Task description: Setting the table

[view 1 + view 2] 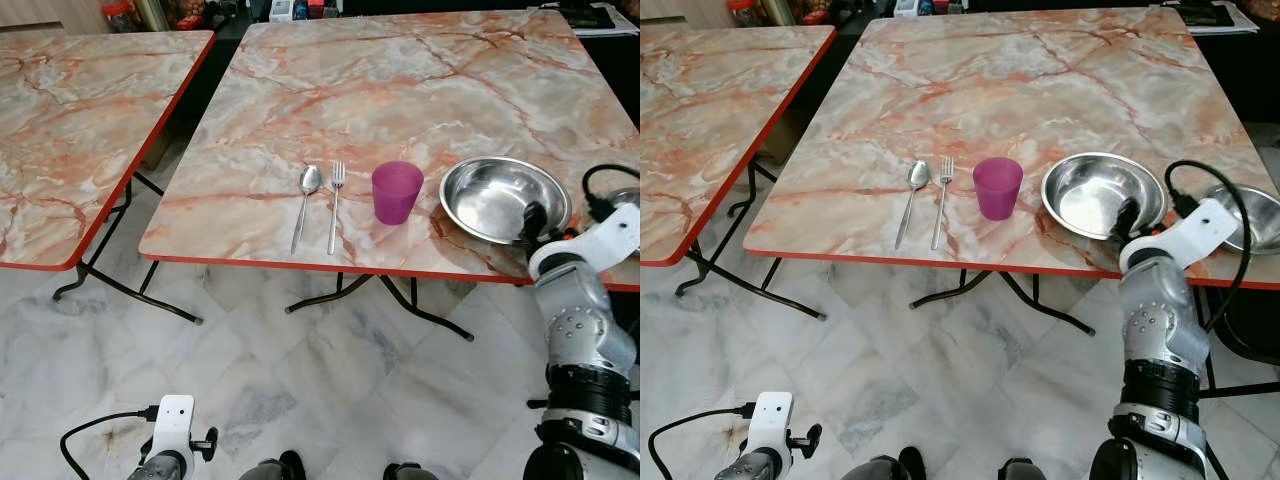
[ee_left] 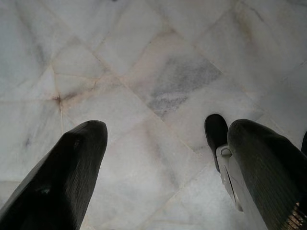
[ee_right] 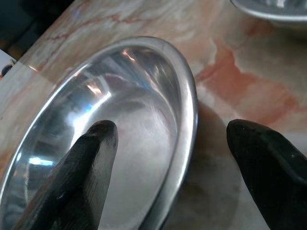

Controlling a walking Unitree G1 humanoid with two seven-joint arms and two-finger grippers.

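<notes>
I need to grab the bowl by its thin rim [image 1: 556, 230] with my right gripper next, because the steel bowl's wide body [image 1: 495, 198] reaches far past my open fingers.
On the marble table [image 1: 400, 80], near its front edge, lie a spoon [image 1: 306, 195] and a fork [image 1: 336, 200] side by side. To their right stands a purple cup [image 1: 396, 192], then a steel bowl [image 1: 495, 195]. My right gripper [image 1: 532, 225] is open at the bowl's near right rim. In the right wrist view one finger [image 3: 91, 158] is inside the bowl [image 3: 120, 124] and the other finger [image 3: 264, 158] is outside it over the tabletop. My left gripper [image 2: 168, 129] hangs open low over the floor.
A second steel bowl [image 1: 1250, 215] sits at the table's right edge, behind my right wrist and its black cable. Another marble table [image 1: 70, 130] stands to the left across a narrow gap. Folding legs [image 1: 400, 300] show under the front edge, above the marble floor.
</notes>
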